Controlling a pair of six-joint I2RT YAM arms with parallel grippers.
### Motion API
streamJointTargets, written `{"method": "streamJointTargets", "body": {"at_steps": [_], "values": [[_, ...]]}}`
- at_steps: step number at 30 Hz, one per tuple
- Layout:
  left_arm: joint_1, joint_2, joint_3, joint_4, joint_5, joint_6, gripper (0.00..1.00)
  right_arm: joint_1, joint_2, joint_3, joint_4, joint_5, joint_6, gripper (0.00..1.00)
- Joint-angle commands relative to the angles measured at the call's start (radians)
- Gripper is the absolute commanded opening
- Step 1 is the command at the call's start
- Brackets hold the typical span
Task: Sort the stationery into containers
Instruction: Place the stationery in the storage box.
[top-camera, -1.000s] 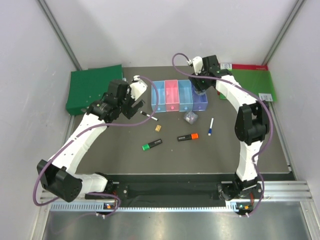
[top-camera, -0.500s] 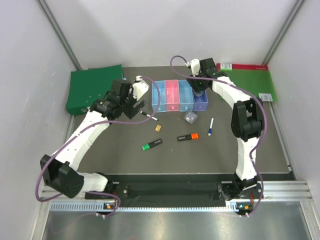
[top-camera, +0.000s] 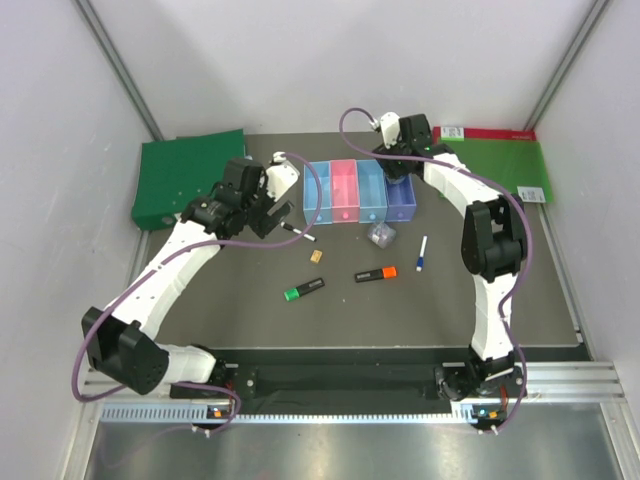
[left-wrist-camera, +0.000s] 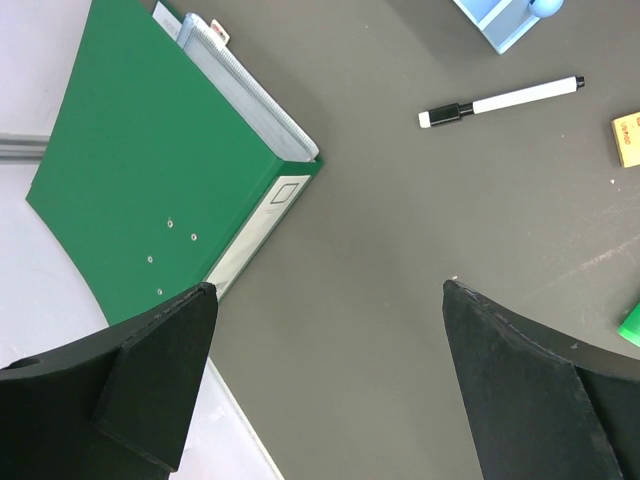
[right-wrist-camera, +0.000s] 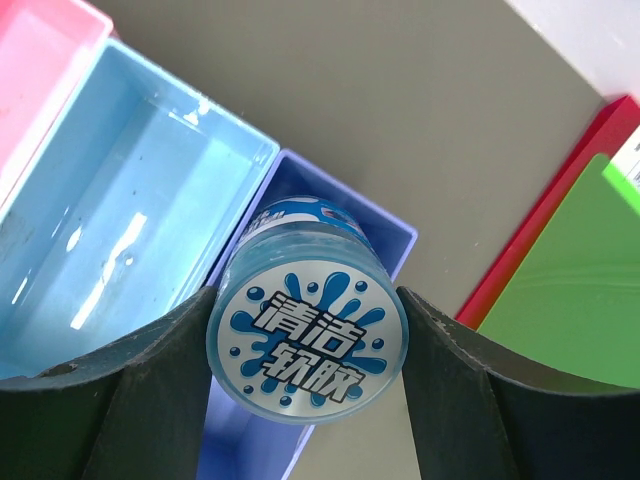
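The round blue-grey tin's far end lies between the purple-blue tray's sides. The tin would stay in the tray, so my right gripper releases it now.
My right gripper (top-camera: 397, 168) is shut on the round blue-grey tin (right-wrist-camera: 308, 338) and holds it over the purple-blue tray (right-wrist-camera: 350, 195), the right end of the tray row (top-camera: 343, 200). My left gripper (top-camera: 262, 214) is open and empty over bare table, left of the trays. The black-white marker (top-camera: 298, 233) lies just right of it and also shows in the left wrist view (left-wrist-camera: 500, 102). The tan block (top-camera: 316, 257), the green-capped highlighter (top-camera: 303, 289), the orange-capped highlighter (top-camera: 375, 274), the clear clip box (top-camera: 380, 234) and the blue-white pen (top-camera: 421, 254) lie on the table in front of the trays.
A green folder (top-camera: 190, 175) lies at the back left, close to my left gripper (left-wrist-camera: 330, 290). A green red-edged board (top-camera: 505, 160) lies at the back right, beside the purple-blue tray. White walls close in the table's back and sides.
My right gripper has shifted a little to the left with the tin, staying over the tray row's right end. My left arm has barely moved.
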Motion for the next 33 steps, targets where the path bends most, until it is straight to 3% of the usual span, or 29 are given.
{"method": "streamJointTargets", "body": {"at_steps": [1, 18, 24, 33], "values": [[-0.001, 0.007, 0.041, 0.025, 0.011, -0.009, 0.99, 0.021, 0.0, 0.034, 0.095, 0.028, -0.015, 0.45], [-0.001, 0.03, 0.064, 0.03, 0.017, -0.007, 0.99, 0.021, -0.021, -0.016, 0.107, 0.044, -0.025, 0.67], [-0.002, 0.034, 0.067, 0.033, 0.02, -0.009, 0.99, 0.021, -0.021, -0.019, 0.106, 0.044, -0.022, 0.81], [-0.002, 0.033, 0.066, 0.027, 0.029, 0.004, 0.99, 0.019, -0.056, -0.019, 0.091, 0.065, -0.016, 0.84]]}}
